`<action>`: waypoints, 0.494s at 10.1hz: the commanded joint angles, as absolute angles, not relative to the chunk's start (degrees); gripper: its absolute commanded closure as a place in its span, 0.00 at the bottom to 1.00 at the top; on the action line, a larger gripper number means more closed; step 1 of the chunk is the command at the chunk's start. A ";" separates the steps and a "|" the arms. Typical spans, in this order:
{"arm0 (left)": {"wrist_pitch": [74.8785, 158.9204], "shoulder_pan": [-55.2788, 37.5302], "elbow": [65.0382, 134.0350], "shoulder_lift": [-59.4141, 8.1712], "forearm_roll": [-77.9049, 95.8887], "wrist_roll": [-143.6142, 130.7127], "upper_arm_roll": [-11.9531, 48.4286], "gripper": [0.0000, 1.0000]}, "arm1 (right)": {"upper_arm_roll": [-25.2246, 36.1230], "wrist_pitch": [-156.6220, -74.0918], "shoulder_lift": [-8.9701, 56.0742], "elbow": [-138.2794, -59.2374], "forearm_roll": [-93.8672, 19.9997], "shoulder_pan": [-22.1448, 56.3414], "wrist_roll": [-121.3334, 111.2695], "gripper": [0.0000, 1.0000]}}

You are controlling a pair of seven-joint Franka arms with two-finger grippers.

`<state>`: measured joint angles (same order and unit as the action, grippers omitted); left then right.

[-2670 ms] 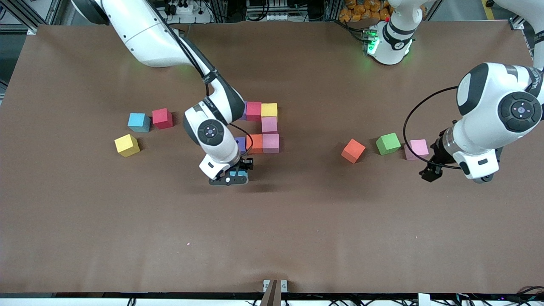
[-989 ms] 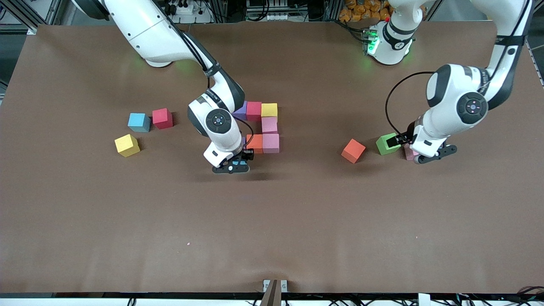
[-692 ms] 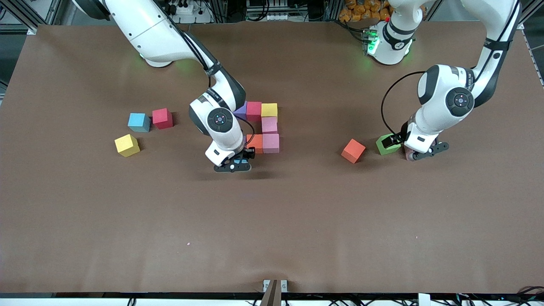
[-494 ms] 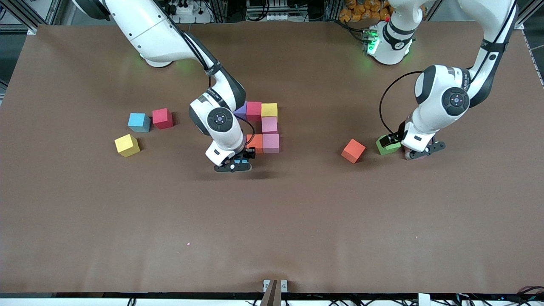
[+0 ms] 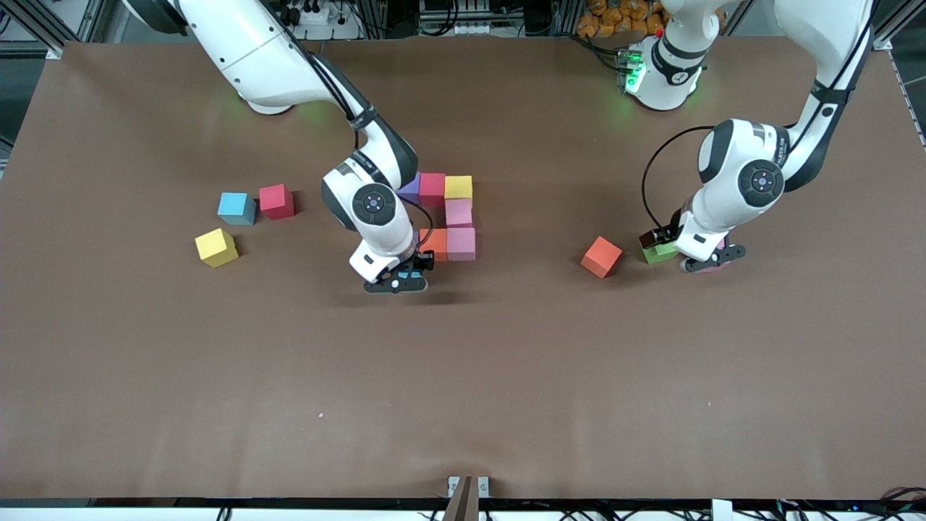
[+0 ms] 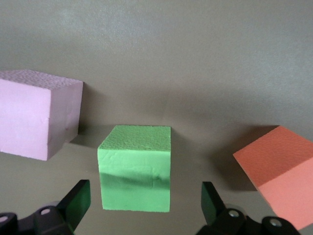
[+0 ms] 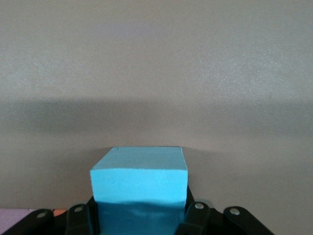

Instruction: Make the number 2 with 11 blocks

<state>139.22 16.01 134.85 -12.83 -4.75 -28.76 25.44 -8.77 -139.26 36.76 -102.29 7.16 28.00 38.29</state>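
I will open my right gripper, because the light blue block (image 7: 139, 178) is low on the tabletop, against the orange block's row.
The partly built number 2 (image 5: 458, 213) lies mid-table: purple (image 5: 411, 191), red, yellow, two pink and orange (image 5: 434, 244) blocks. My right gripper (image 5: 396, 282) is shut on a light blue block (image 7: 139, 178) and hangs low beside the orange block, on the side nearer the front camera. My left gripper (image 5: 703, 260) is open and low by the green block (image 5: 657, 251). In the left wrist view the green block (image 6: 136, 166) sits in the gap between the spread fingers (image 6: 78, 200), untouched. A pink block (image 6: 36, 120) and an orange block (image 6: 279, 171) flank it.
Three loose blocks lie toward the right arm's end: light blue (image 5: 236, 208), red (image 5: 276, 201), yellow (image 5: 215, 247). A loose orange block (image 5: 601, 256) lies between the figure and the green block. The right arm's wrist hides part of the figure.
The left arm swung in from the table's end and came down over the green and pink blocks, still open. The right gripper, holding the light blue block, crept toward the figure and then held still.
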 commanded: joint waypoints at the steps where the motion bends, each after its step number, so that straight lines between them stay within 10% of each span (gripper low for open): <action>1: 139.83 16.43 135.17 -13.62 -7.72 -30.57 25.49 0.00 | -10.02 -140.45 36.91 -103.01 8.17 26.72 39.81 0.39; 5: 140.44 16.87 134.56 -17.75 -17.40 -38.22 25.58 0.00 | -10.63 -140.54 36.13 -102.92 7.03 25.93 39.73 0.00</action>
<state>139.44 16.39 134.99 -16.57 -14.88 -35.75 25.27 -9.17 -140.19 36.78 -102.54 7.06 27.40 39.18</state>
